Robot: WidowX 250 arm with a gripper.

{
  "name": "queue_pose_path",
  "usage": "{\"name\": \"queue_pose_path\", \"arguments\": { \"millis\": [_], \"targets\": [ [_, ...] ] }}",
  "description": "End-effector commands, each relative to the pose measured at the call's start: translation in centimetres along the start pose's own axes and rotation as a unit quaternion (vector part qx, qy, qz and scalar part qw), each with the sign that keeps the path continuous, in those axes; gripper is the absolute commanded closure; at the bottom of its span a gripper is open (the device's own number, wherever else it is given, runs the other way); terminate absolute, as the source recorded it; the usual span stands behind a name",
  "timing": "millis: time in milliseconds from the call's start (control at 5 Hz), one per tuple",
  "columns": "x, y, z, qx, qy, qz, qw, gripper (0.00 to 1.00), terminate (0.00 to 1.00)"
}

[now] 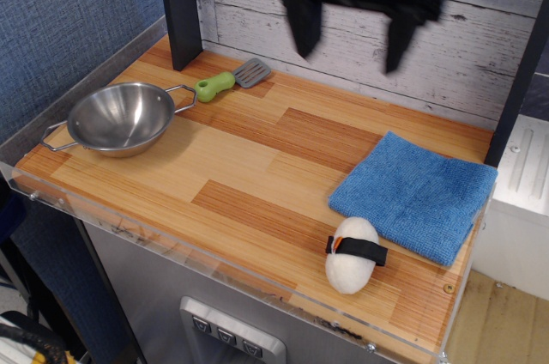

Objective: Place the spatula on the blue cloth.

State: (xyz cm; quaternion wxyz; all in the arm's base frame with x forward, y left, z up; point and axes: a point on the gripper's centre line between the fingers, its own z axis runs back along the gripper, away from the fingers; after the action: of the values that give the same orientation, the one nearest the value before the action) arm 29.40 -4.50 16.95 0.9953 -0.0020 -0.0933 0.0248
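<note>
The gripper takes hold of the spatula by its lime-green handle (214, 86) next, to put the spatula on the blue cloth (415, 194).
The spatula (230, 80) lies flat on the wooden table at the back left, its lime-green handle toward the steel bowl and its grey slotted blade toward the wall. The blue cloth (415, 194) lies flat at the right side of the table. My gripper (350, 45) hangs high above the back of the table, motion-blurred, open and empty, to the right of the spatula and well above it. Its two dark fingers (302, 27) point down with a wide gap between them.
A steel bowl (120, 117) with wire handles sits at the left, touching the spatula's handle end. A white plush ball with a black band (352, 253) lies near the front edge, beside the cloth. A dark post (180, 8) stands at the back left. A plank wall backs the table.
</note>
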Motion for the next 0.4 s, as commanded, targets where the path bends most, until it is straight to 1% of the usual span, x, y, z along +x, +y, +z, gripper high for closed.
{"name": "queue_pose_path", "arguments": {
  "millis": [0, 200],
  "targets": [
    [2.0, 7.2, 3.0, 0.07, -0.01, -0.127, 0.9894, 0.0, 0.0],
    [2.0, 9.9, 2.5, 0.067, -0.001, -0.183, 0.9808, 0.0, 0.0]
  ]
}}
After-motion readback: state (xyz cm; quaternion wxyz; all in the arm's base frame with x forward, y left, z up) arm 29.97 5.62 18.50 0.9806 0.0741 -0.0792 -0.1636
